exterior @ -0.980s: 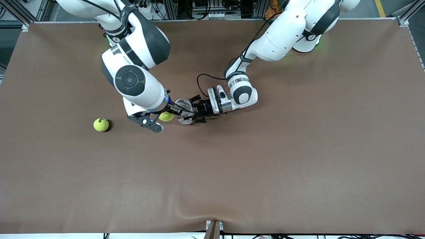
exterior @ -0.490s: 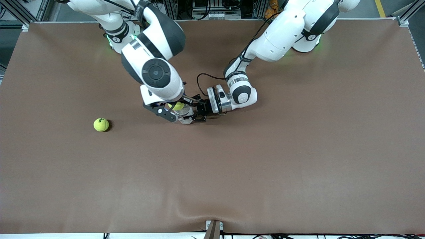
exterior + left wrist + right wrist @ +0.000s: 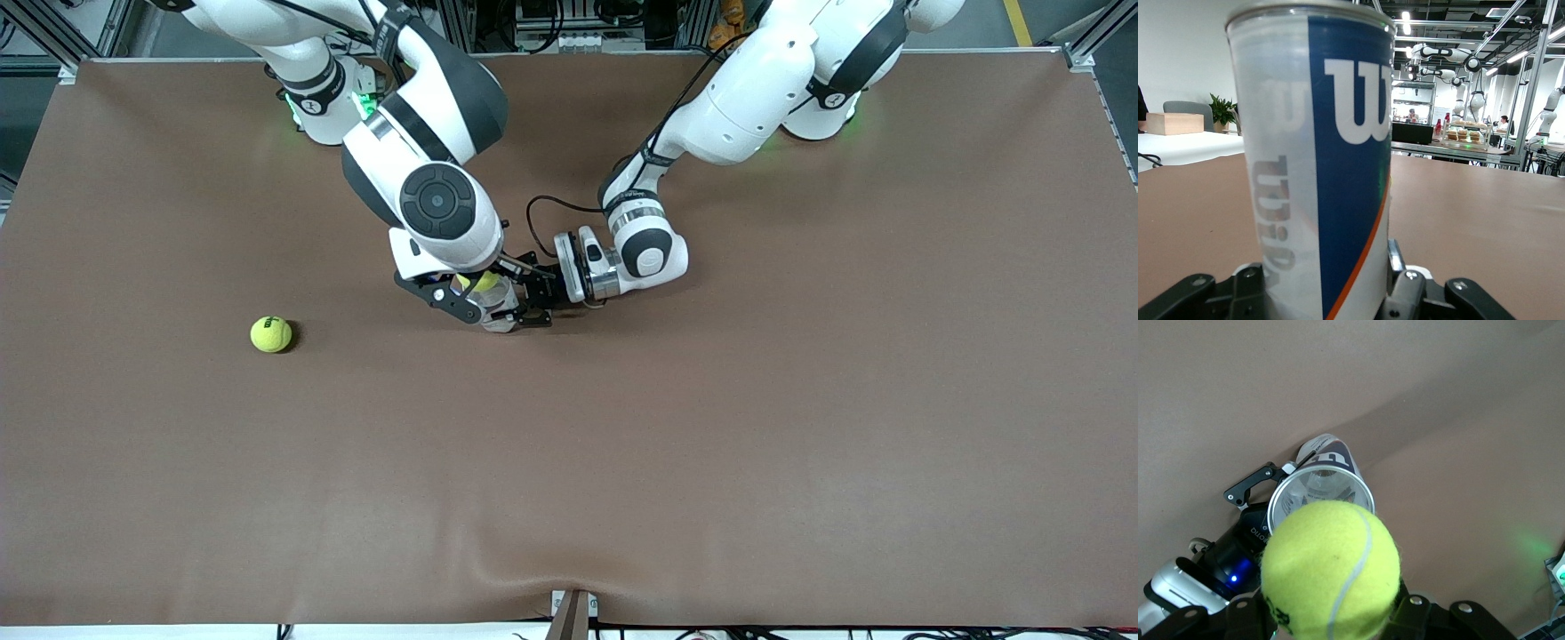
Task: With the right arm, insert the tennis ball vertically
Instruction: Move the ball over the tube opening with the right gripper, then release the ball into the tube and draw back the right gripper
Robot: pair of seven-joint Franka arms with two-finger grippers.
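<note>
The tennis ball is ready for my right gripper to let go: the tennis ball's lower edge is in the can's opening in the front view.
My right gripper is shut on a yellow-green tennis ball and holds it right over the open mouth of the clear tennis ball can. In the right wrist view the ball fills the jaws, with the can's round rim just under it. My left gripper is shut on the can and holds it upright on the table. The left wrist view shows the can's blue and white label close up between the fingers.
A second tennis ball lies on the brown table mat toward the right arm's end. The two arms crowd together around the can near the middle of the table.
My right gripper has carried the ball from beside the can toward the left arm's end until it hangs over the can's mouth. The left gripper and the can have stayed still.
</note>
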